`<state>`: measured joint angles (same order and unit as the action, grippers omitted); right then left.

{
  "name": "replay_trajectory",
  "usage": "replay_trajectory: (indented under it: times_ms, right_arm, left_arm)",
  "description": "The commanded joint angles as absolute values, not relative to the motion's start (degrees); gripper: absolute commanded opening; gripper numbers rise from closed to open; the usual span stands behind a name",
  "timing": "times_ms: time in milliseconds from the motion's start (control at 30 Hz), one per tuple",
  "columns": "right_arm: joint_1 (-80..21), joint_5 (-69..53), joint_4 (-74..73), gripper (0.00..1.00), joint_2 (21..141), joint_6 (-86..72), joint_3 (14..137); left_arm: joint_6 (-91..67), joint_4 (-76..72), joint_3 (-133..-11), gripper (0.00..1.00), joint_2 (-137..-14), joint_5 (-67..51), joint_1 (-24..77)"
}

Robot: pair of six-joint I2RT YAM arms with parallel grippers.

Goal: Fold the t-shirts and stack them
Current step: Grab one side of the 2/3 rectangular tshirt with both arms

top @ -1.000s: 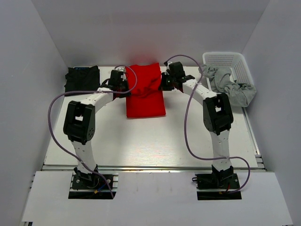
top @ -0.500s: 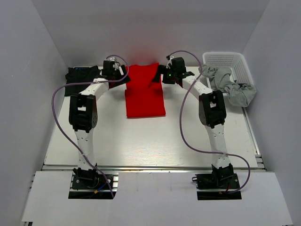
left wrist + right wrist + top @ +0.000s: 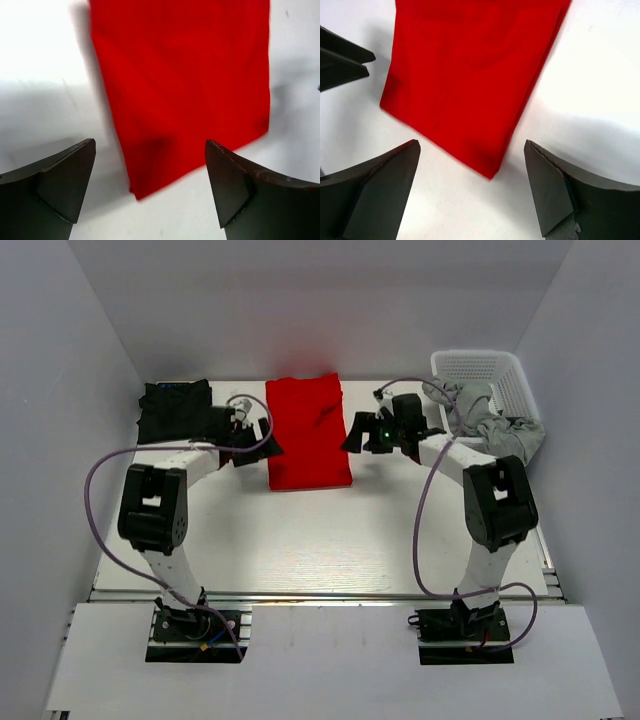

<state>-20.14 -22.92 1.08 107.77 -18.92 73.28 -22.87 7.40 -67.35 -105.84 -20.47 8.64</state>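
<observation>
I should next grab the red t-shirt (image 3: 307, 432) with my left gripper by its near corner (image 3: 273, 486), and my right gripper will take the other near corner. Then I can fold the t-shirt's near edge over.
A bright red t-shirt (image 3: 307, 432) lies folded into a flat rectangle at the back middle of the table. A black t-shirt (image 3: 176, 407) lies folded at the back left. My left gripper (image 3: 254, 433) stands open just left of the red shirt, apart from it; the left wrist view shows the red t-shirt (image 3: 185, 85) and its near corner between the spread fingers (image 3: 60, 177). On the shirt's right side my right gripper (image 3: 358, 433) is open too, with the red t-shirt (image 3: 470, 75) ahead of its empty fingers (image 3: 560, 190).
A white lattice basket (image 3: 490, 373) stands at the back right with grey cloth (image 3: 492, 425) spilling over its near rim. White walls close in the table on three sides. The arms' bases sit at the near edge.
Both grippers let go of the red shirt and opened. They drew back outward and toward the near side, and the shirt now lies flat as a rectangle.
</observation>
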Motion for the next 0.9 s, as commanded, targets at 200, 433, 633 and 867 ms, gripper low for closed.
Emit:
replay_trajectory:
  times_ms: [200,433,633,867]
  right_arm:
    - [-20.2,-27.0,9.6,0.90,103.4,-20.8,59.1]
    - [-20.7,-28.7,10.8,0.90,108.4,-22.4,59.0]
    - [-21.6,-29.4,11.4,0.89,110.7,-22.8,58.5]
    - [-22.4,-29.4,10.7,0.60,113.0,-22.3,58.9]
  left_arm:
    - [-19.8,5.7,-53.6,1.00,-94.4,-16.8,12.6]
    - [-18.5,5.1,-51.7,0.83,-96.4,-14.8,15.1]
    - [-18.5,3.5,-49.5,0.56,-99.4,-15.8,15.6]
    - [-19.0,3.5,-49.0,0.41,-99.9,-15.0,15.6]
